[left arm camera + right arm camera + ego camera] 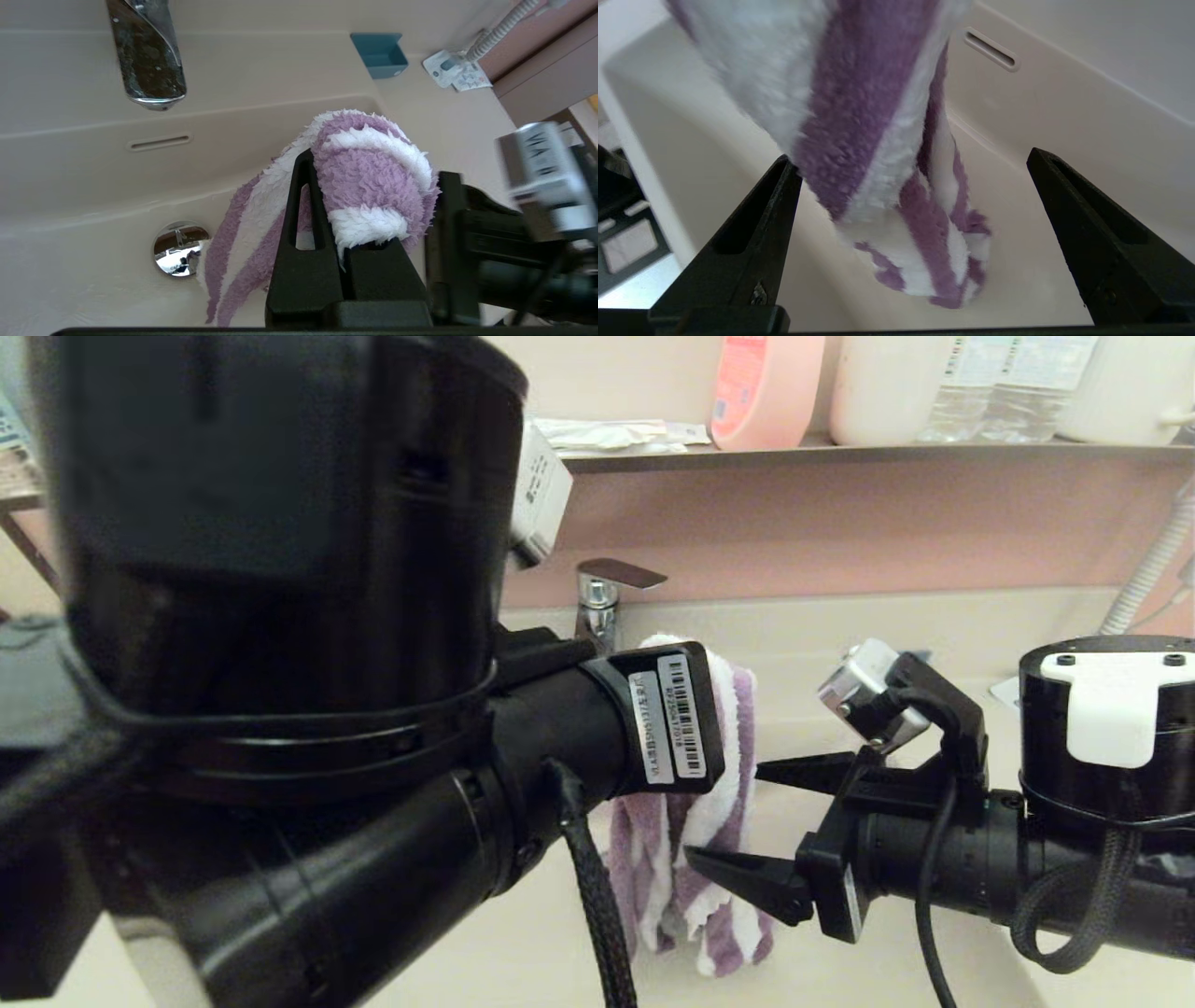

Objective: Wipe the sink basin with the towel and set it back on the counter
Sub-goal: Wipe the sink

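Observation:
The striped towel needs to go back on the counter, so my right gripper should next grab it by its bunched hanging fold (717, 818) (872, 168).
The purple-and-white striped towel (714, 859) hangs in a bunch from my left gripper (327, 179), which is shut on its upper fold over the sink basin (84, 284). In the head view the left wrist block hides those fingers. The towel's (243, 242) loose end dangles beside the chrome drain plug (180, 248); I cannot tell if it touches the basin floor. My right gripper (724, 814) is open, just right of the hanging towel. In the right wrist view the towel (878, 177) hangs in front of the open right gripper (911, 156), with the basin (1064, 140) behind.
The chrome faucet (147, 51) reaches over the back wall above the overflow slot (160, 141). A small blue tray (379, 53) and a white packet (455, 74) sit on the counter (448, 126). A shelf (840, 452) carries a pink bottle (766, 387), white cups and clear bottles.

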Tool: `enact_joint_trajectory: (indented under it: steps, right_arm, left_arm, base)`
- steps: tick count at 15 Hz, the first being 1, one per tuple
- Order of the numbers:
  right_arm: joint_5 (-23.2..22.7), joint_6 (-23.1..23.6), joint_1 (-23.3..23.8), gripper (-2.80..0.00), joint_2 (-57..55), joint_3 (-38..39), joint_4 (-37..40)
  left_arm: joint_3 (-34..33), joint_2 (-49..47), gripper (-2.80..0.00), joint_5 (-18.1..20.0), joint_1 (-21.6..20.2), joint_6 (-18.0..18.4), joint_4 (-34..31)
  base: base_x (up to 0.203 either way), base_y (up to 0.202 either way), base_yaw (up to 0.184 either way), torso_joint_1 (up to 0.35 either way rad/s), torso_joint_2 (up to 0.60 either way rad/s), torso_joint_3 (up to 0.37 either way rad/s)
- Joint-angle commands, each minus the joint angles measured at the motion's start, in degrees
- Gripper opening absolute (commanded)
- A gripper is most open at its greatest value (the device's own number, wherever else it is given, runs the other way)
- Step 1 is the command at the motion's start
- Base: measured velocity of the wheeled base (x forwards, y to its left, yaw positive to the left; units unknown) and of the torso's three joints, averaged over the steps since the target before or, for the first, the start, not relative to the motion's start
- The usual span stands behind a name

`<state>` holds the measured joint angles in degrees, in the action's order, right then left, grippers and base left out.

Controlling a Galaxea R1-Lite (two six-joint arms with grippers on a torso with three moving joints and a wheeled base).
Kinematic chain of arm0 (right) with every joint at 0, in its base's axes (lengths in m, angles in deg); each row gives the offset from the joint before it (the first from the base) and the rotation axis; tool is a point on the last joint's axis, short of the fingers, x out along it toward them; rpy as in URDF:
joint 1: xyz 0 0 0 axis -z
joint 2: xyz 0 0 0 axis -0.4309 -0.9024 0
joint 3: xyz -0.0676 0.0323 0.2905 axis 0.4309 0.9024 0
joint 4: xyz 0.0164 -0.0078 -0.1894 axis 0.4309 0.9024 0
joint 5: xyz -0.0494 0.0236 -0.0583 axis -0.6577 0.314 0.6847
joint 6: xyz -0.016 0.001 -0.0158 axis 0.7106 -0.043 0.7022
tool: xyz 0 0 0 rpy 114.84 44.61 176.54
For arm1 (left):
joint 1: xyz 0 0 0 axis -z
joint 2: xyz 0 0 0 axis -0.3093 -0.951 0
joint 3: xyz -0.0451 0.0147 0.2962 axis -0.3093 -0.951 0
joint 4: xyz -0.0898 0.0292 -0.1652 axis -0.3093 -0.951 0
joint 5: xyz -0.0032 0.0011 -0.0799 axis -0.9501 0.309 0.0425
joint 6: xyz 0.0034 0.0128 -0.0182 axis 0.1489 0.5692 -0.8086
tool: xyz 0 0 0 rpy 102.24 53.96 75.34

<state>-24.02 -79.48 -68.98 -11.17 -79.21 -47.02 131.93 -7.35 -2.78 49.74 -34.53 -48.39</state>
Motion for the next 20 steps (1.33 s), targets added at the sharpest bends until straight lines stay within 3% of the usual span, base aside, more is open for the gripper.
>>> enact_joint_trajectory:
  steps: [1,2,8,10,14,18,19,20]
  right_arm:
    - [0.2,1.8,-0.6,0.0,-2.5,-0.5,-0.1]
    - [0.9,2.0,-0.9,-2.8,-3.3,-0.9,-0.1]
    - [1.1,1.6,-1.3,-2.8,-3.8,-2.6,0.0]
    - [1.1,1.4,-1.3,-2.8,-3.2,-2.5,0.3]
    - [1.1,-0.4,-1.4,-2.8,-3.1,-2.1,0.6]
    - [1.1,-0.5,-1.3,-2.8,-3.1,-2.1,0.6]
    - [1.1,-0.5,-1.3,-2.8,-3.1,-2.1,0.6]
    - [1.1,-0.5,-1.3,-2.8,-3.1,-2.0,0.6]
  left_arm:
    - [0.6,1.2,-2.8,-0.3,0.0,-0.1,-0.2]
    - [1.6,1.1,-2.8,-0.3,0.0,-0.1,-0.8]
    - [3.7,1.3,-2.8,-0.4,0.2,-0.8,-4.4]
    - [3.9,1.7,-2.8,-0.3,0.1,-0.9,-10.6]
    - [4.3,3.5,-2.8,-0.3,0.6,-0.9,-16.1]
    - [4.2,3.8,-2.8,-0.1,0.8,-1.0,-17.0]
    - [3.9,3.9,0.0,-0.1,0.9,-1.0,-16.9]
    - [4.2,3.8,0.0,-0.1,0.8,-0.9,-17.0]
  base:
    - [0.0,0.0,0.0,0.0,0.0,0.0]
    - [0.0,0.0,0.0,0.0,0.0,0.0]
    - [0.0,0.0,0.0,0.0,0.0,0.0]
    - [0.0,0.0,0.0,0.0,0.0,0.0]
    - [0.0,0.0,0.0,0.0,0.0,0.0]
    - [0.0,0.0,0.0,0.0,0.0,0.0]
    - [0.0,0.0,0.0,0.0,0.0,0.0]
    - [0.0,0.0,0.0,0.0,0.0,0.0]
